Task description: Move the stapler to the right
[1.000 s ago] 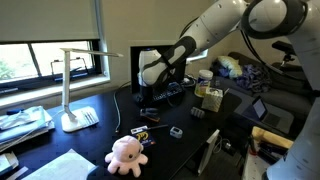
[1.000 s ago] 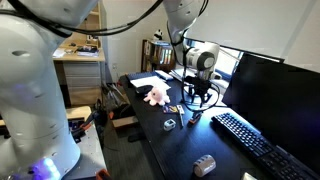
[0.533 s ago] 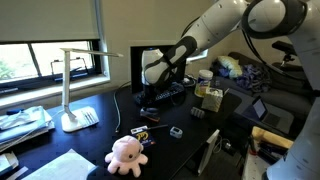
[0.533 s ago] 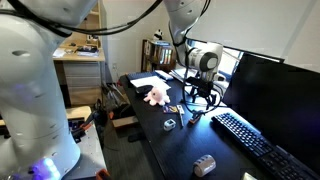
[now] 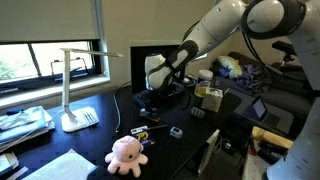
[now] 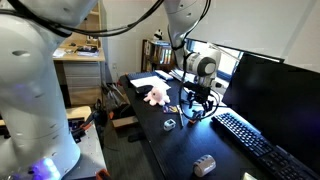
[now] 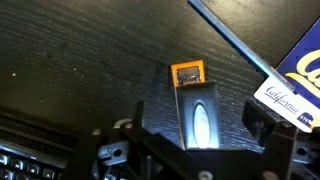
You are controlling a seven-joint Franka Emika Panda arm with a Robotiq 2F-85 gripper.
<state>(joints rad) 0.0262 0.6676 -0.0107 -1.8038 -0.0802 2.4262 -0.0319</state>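
The stapler's dark body is between my fingertips, and they are level with the stapler's sides. My gripper should close on the stapler now.
The stapler [image 7: 198,112] is a small dark block with an oval silver badge and an orange-framed end. In the wrist view it lies on the black desk between my jaws. My gripper [image 7: 200,128] is open, one finger on each side of the stapler with a gap on both sides. In both exterior views the gripper [image 5: 150,100] [image 6: 198,104] hangs low over the desk, and the stapler [image 5: 150,113] is a dark shape just under it.
A pink plush octopus [image 5: 127,153], a small yellow-and-blue item [image 5: 140,130] and a tiny grey block [image 5: 176,132] lie in front. A white desk lamp [image 5: 70,95] stands to one side. A black keyboard [image 6: 255,145] and monitor are nearby. A white card [image 7: 285,95] lies beside the stapler.
The arm has shifted slightly sideways and lower over the stapler. The stapler itself has not moved.
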